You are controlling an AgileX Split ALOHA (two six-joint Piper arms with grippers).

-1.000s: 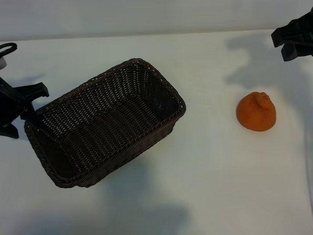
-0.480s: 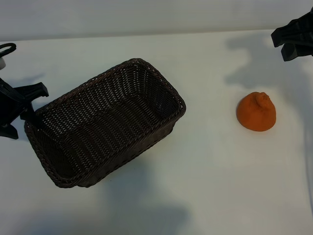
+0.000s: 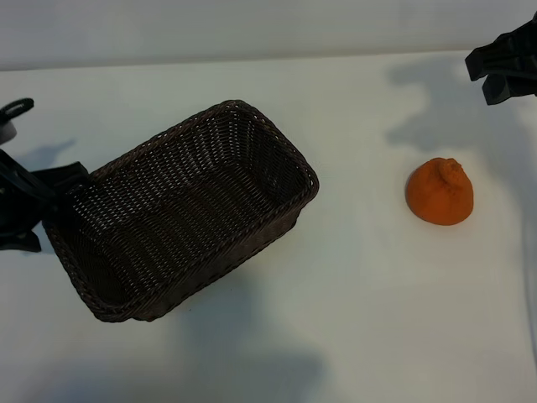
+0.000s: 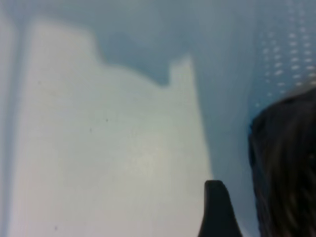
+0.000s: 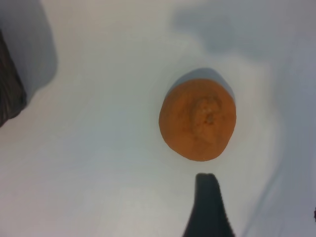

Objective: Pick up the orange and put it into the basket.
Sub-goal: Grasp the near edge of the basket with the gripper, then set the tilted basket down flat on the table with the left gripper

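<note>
The basket is far wider than my fingers can open. My left gripper needs to grab the basket next by the thin woven side at its end.
The orange sits on the white table at the right, its puckered knob on top. The dark brown wicker basket lies empty and skewed at centre left. My right gripper hovers open at the far right edge, behind the orange and apart from it. In the right wrist view the orange lies just beyond one dark finger. My left gripper is open at the table's left edge, next to the basket's left corner. The left wrist view shows one finger beside the basket.
White tabletop stretches between basket and orange and along the front. A pale wall closes the far side. The basket's end shows at the edge of the right wrist view.
My left gripper has come down a little, closer to the basket's left corner. The right gripper, orange and basket have not moved.
</note>
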